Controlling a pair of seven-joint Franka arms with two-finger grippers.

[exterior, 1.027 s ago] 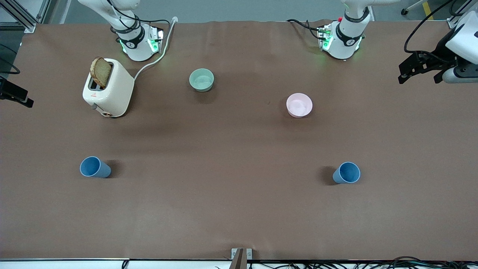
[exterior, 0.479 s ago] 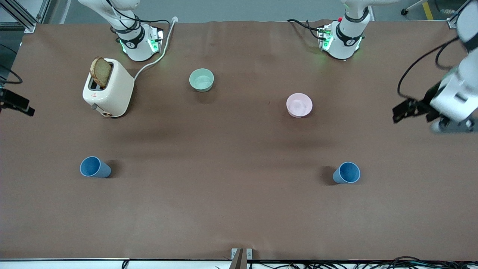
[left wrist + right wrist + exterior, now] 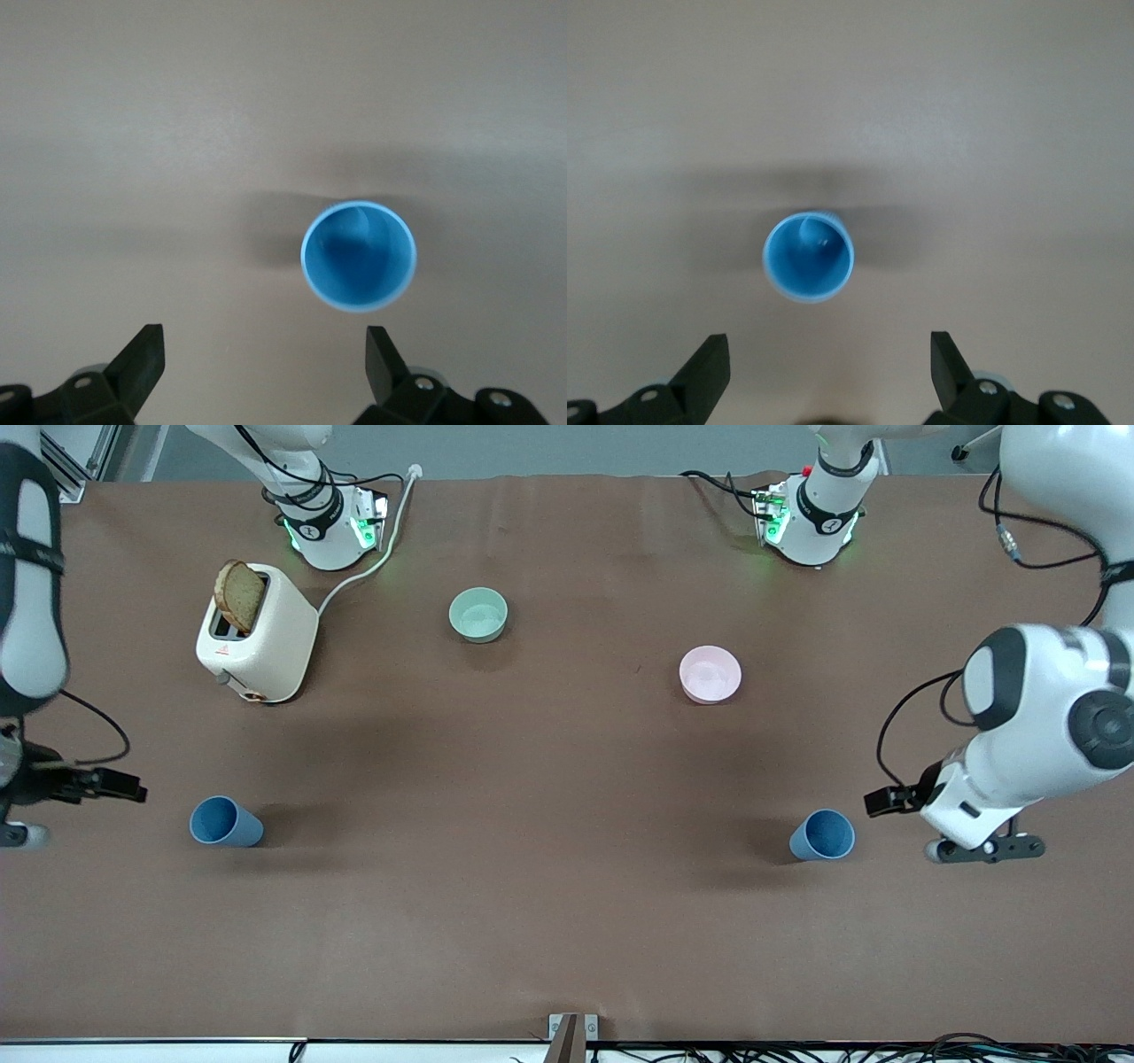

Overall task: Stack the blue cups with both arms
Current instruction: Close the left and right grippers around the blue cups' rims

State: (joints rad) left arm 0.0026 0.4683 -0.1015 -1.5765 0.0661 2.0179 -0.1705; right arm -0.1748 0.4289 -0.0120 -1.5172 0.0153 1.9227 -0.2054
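Note:
The blue cups need to be stacked. My left gripper needs to grab its cup's rim next for that.
Two blue cups stand upright on the brown table, both empty. One cup is toward the left arm's end, the other cup toward the right arm's end. My left gripper hangs open over the table beside its cup, on the table-end side. In the left wrist view that cup lies just ahead of the open left gripper, nearer one finger. My right gripper hangs open over the table beside its cup. The right wrist view shows that cup ahead of the open right gripper.
A cream toaster with a slice of bread stands near the left arm's base, its cord running to the table's back edge. A pale green bowl and a pink bowl sit farther from the front camera than the cups.
Both arms have swung in from the table's ends and come down toward the cups. Each gripper now sits close beside its cup. The cups have not moved.

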